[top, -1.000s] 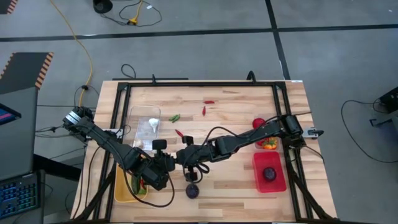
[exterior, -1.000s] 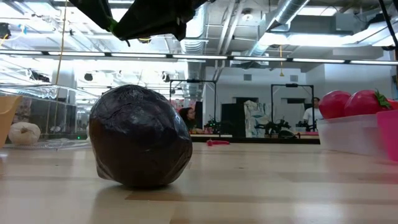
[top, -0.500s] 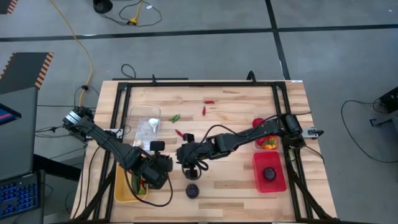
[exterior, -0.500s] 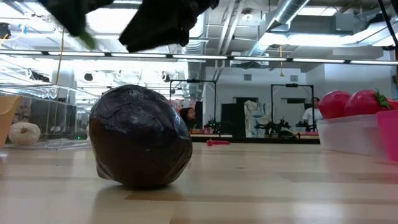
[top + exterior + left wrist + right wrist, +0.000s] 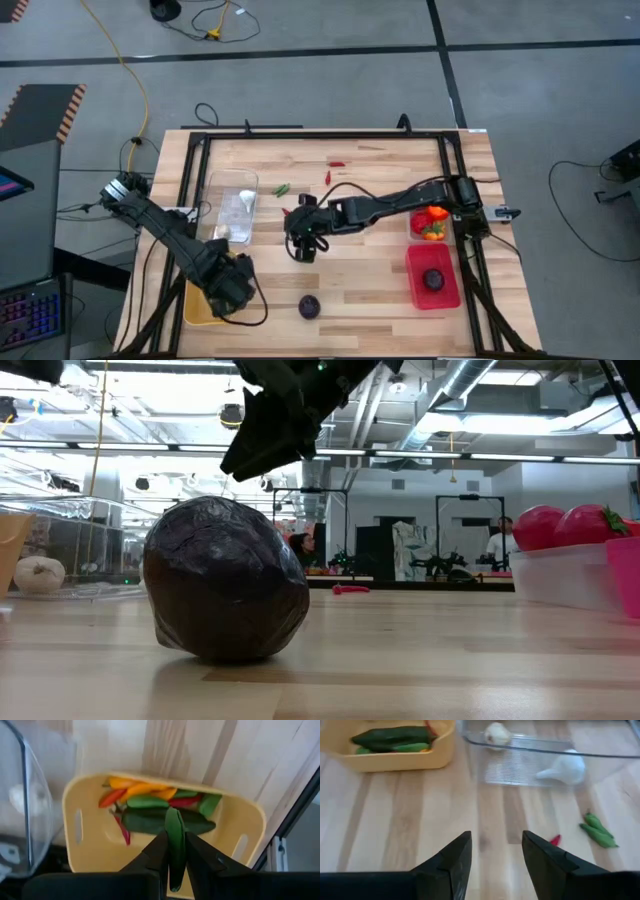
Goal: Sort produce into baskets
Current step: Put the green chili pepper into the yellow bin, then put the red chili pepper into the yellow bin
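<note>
Next, my right gripper grabs the red chilli by its stem end to sort it into the yellow bin (image 5: 196, 305) (image 5: 395, 750).
My left gripper (image 5: 226, 289) hangs over the yellow bin (image 5: 196, 305), shut on a green chilli (image 5: 174, 827). The bin (image 5: 90, 845) holds several green, red and orange chillies. My right gripper (image 5: 303, 246) is open and empty above the table's middle, on the far side of a dark purple round (image 5: 310, 306) that rests on the wood (image 5: 225, 580). In the right wrist view its fingers (image 5: 496, 840) stand apart over bare wood. The clear bin (image 5: 233, 203) holds white garlic (image 5: 496, 732). My left gripper pinches the green chilli (image 5: 174, 845) between its two fingers, which come from above, pointing down. The chilli lies along the fingers and its end sticks out past their tips. It is lifted clear above the yellow bin.
A red bin (image 5: 432, 276) at the right holds a purple round. A bin beside it (image 5: 428, 222) holds tomatoes and an orange pepper. Loose chillies lie toward the far side: green (image 5: 282, 188), red (image 5: 335, 164), red (image 5: 287, 212). A black frame rims the table.
My left gripper has carried the green chilli toward the table's left and near edges, to above the yellow bin. My right gripper has drawn back from the purple round toward the far edge. The round has stayed where it was.
</note>
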